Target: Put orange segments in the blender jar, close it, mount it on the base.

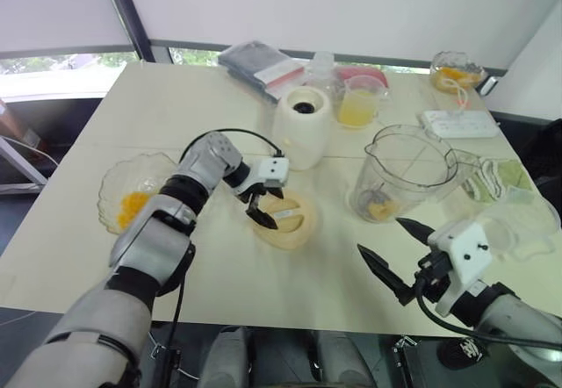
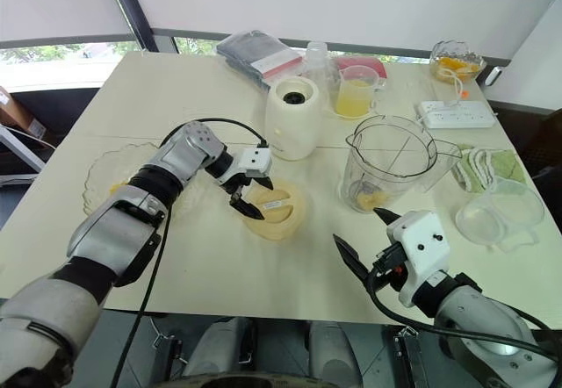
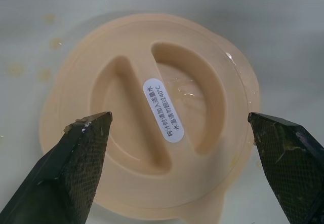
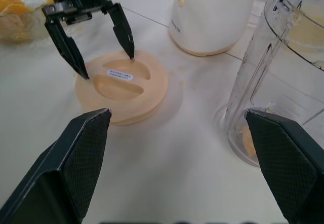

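Observation:
My left gripper grabs the lid by its central ridge (image 1: 285, 214) (image 3: 164, 110) next, narrow between the deep hollows, since the lid spreads wide and flat.
The clear blender jar (image 1: 408, 173) stands uncovered right of centre, with a few orange segments (image 1: 379, 208) at its bottom. More orange segments (image 1: 132, 205) lie in a scalloped glass bowl (image 1: 118, 186) at the left. The cream base (image 1: 303, 125) stands behind the middle, its dark socket facing up. A flat cream lid (image 1: 294, 230) lies in front of the base. My left gripper (image 1: 266, 208) points down over the lid, open, with one fingertip on each side of its central ridge (image 3: 164, 110). My right gripper (image 1: 382, 237) hovers open near the front edge, in front of the jar, holding nothing.
A cup of yellow juice (image 1: 358, 103), a dark packet (image 1: 259, 63) and a glass bowl of fruit (image 1: 455, 72) stand along the far edge. A white power strip (image 1: 459, 123), a green cloth (image 1: 492, 177) and a clear plastic cup (image 1: 518, 221) lie at the right.

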`<move>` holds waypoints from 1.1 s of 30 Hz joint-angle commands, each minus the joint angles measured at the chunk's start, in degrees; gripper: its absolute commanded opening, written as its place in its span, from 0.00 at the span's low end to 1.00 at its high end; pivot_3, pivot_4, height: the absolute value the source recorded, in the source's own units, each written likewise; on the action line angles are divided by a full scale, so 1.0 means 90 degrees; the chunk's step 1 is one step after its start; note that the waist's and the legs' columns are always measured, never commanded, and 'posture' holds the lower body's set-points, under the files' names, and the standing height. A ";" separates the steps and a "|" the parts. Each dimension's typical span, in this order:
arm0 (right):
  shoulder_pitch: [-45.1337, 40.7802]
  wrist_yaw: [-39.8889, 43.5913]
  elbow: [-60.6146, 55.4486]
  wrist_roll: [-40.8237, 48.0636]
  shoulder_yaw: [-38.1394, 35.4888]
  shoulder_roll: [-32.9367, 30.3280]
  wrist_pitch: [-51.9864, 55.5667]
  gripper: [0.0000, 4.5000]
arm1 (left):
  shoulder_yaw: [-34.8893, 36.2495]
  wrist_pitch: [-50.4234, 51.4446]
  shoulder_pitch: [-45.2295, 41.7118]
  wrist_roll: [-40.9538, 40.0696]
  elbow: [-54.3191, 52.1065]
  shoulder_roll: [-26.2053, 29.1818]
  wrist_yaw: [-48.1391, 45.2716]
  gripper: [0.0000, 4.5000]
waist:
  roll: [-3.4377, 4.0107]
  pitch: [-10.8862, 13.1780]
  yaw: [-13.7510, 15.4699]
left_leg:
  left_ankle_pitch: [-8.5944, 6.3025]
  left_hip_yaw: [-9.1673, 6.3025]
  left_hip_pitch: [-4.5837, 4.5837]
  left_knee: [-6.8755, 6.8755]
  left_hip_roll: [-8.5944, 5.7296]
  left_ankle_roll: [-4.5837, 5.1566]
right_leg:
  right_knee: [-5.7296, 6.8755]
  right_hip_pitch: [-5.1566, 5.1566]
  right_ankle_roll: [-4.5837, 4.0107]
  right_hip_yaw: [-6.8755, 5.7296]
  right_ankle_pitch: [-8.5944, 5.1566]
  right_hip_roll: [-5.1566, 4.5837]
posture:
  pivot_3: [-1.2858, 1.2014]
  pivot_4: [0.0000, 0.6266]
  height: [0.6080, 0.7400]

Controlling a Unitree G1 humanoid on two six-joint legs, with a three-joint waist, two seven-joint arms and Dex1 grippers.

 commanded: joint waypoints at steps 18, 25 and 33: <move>0.0506 -0.0629 -0.0248 0.0013 0.0353 -0.0418 -0.0787 0.99 | 0.0075 0.0925 -0.0184 0.0458 0.0690 -0.0642 0.1078 1.00 | -0.0004 -0.0006 0.0003 | 0.0001 0.0000 0.0012 0.0005 -0.0002 0.0000 | 0.0010 0.0010 -0.0002 0.0000 0.0001 0.0001 | 0.52 0.24 1.00; 0.0468 -0.0706 -0.0248 0.0064 0.0378 -0.0554 -0.0744 0.99 | 0.0302 0.1323 -0.0267 0.0312 0.0685 -0.0606 0.1148 1.00 | -0.0006 -0.0011 -0.0003 | 0.0002 0.0000 0.0016 0.0010 -0.0002 0.0000 | 0.0010 0.0017 -0.0005 0.0001 0.0003 0.0001 | 0.52 0.24 1.00; 0.0212 -0.0640 -0.0248 0.0110 0.0303 -0.0521 -0.0495 1.00 | 0.0429 0.1378 -0.0263 0.0297 0.0715 -0.0556 0.1281 0.94 | -0.0006 -0.0010 -0.0004 | 0.0002 -0.0001 0.0015 0.0010 0.0000 0.0000 | 0.0011 0.0016 -0.0003 0.0001 0.0004 0.0004 | 0.52 0.24 1.00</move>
